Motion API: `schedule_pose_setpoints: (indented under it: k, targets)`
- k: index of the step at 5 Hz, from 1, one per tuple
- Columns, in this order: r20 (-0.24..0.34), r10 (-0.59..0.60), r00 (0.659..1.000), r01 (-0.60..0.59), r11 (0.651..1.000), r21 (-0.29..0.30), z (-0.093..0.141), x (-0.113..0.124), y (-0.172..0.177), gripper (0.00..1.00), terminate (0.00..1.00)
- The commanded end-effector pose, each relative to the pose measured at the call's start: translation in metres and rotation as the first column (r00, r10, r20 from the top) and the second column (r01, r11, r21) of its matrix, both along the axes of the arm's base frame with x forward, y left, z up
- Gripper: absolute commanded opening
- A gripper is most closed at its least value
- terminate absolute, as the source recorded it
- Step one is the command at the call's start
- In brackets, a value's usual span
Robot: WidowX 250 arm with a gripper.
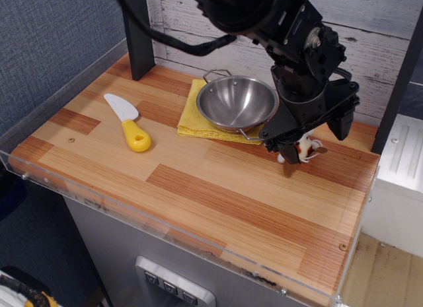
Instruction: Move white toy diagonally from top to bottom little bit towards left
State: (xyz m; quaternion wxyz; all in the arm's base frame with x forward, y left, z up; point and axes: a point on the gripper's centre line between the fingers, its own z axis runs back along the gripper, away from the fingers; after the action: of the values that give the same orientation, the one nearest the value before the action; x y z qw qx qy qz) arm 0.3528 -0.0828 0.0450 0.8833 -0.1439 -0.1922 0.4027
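Observation:
I next need to grab the toy by its plush body point(303, 148) with my gripper, so that I can move the white toy diagonally across the table.
The white toy point(305, 148), a small plush with reddish-brown patches, lies on the wooden table point(218, 188) at the far right, just right of the steel bowl point(236, 102). My gripper point(315, 140) is down over the toy. Its black fingers point(289, 150) stand apart on either side of the toy, and the jaws look open. The arm hides the toy's upper part.
The steel bowl sits on a yellow cloth point(192, 115). A white-bladed spatula with a yellow handle point(129, 125) lies at the left. A black post point(139, 36) stands at the back left. A clear rim point(165, 231) edges the table's front.

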Motion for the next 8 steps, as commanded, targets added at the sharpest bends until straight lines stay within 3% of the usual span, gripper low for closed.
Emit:
schedule_pose_setpoints:
  k: [1, 2, 3, 6, 7, 8]
  targets:
    - [0.017, 0.021, 1.000, -0.022, 1.000, 0.010, -0.001, 0.019, 0.014, 1.00, 0.00]
    - [0.016, 0.023, 1.000, -0.023, 0.999, 0.033, -0.007, 0.019, 0.019, 1.00, 0.00]
    - [0.008, 0.015, 1.000, -0.015, 0.999, 0.043, -0.009, 0.017, 0.017, 0.00, 0.00]
    - [0.042, -0.035, 0.999, 0.035, 0.999, -0.008, 0.012, 0.005, 0.007, 0.00, 0.00]
    - [0.070, -0.044, 0.997, 0.046, 0.999, -0.026, 0.027, -0.001, 0.004, 0.00, 0.00]
    - [0.130, -0.046, 0.990, 0.057, 0.995, -0.085, 0.039, -0.005, -0.001, 0.00, 0.00]
